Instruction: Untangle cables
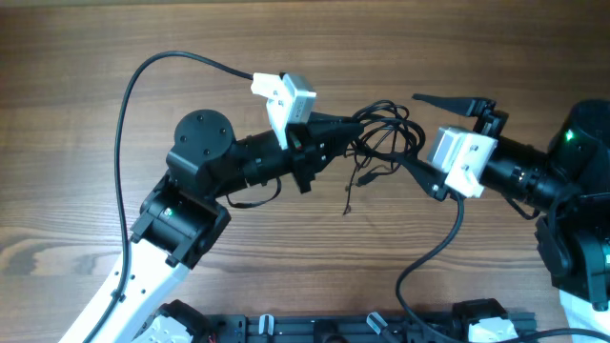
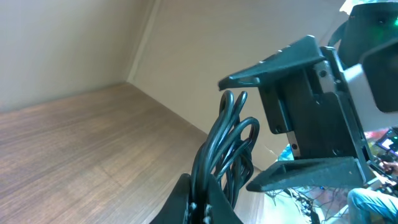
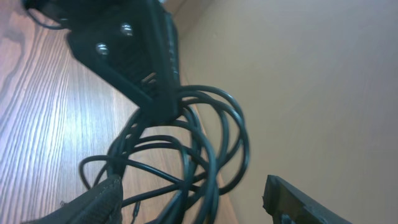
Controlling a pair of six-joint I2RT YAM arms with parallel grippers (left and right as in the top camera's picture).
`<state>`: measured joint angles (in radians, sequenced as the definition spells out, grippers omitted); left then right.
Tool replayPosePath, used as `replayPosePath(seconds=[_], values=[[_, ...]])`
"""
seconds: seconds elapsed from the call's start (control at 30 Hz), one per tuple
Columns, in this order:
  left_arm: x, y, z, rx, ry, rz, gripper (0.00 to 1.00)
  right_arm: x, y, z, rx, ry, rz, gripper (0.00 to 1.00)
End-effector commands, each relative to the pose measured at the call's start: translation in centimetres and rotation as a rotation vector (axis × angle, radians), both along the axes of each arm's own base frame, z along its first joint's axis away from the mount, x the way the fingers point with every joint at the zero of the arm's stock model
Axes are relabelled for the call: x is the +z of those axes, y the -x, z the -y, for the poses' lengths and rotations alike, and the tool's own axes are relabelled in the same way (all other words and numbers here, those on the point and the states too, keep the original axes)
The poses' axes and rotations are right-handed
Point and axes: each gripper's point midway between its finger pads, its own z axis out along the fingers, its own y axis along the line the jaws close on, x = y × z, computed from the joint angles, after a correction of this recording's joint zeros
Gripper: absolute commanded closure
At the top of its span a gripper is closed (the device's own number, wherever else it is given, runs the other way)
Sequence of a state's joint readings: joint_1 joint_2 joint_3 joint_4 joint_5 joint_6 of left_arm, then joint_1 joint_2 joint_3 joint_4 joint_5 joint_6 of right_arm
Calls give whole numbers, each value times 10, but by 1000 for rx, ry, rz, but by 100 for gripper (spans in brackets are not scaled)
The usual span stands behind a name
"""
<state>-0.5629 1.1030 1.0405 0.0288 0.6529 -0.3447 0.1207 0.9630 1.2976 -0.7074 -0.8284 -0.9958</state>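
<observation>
My right gripper should grab the loops of the cables next, on the side opposite my left gripper, to pull parts of the cables apart and untangle them.
The cables (image 1: 386,133) are a small bundle of thin black loops held above the wooden table (image 1: 86,57). My left gripper (image 1: 345,130) is shut on the bundle's left side. In the left wrist view its fingers (image 2: 204,200) pinch several strands (image 2: 230,134). My right gripper (image 1: 408,131) is open, with one finger on each side of the bundle's right part. In the right wrist view the loops (image 3: 202,134) lie between its spread fingers (image 3: 193,202), and the left gripper (image 3: 134,50) grips them from above. A loose cord end (image 1: 349,202) dangles down to the table.
A thick black robot cable (image 1: 133,86) arcs over the table's left side to the left camera mount. Another (image 1: 429,257) hangs from the right wrist mount. A black rail (image 1: 362,329) runs along the front edge.
</observation>
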Motion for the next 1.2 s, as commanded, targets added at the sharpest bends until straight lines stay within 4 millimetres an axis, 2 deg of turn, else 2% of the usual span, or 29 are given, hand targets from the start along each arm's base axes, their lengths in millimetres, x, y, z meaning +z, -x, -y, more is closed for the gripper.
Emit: replayPosePath(seconds=[0.0,0.1,0.3,0.43,0.7,0.8,1.17], values=[[8,-8,-5,67,21,-1,96,10,21,-4,92,52,144,23],[8,-9,-6,72,33,-33,96,11,37,-5,147,117,254,20],[6,0,4,33,37,-57,96,9,40,-9,204,115,270,20],[12,13,14,-23,53,-33,96,1,33,-11,211,113,227,21],[22,24,18,-88,69,30,96,-11,19,-1,124,167,187,33],[21,31,20,-129,50,80,96,-11,16,0,111,176,190,34],[13,43,23,-202,34,49,96,-2,7,-1,111,186,270,32]])
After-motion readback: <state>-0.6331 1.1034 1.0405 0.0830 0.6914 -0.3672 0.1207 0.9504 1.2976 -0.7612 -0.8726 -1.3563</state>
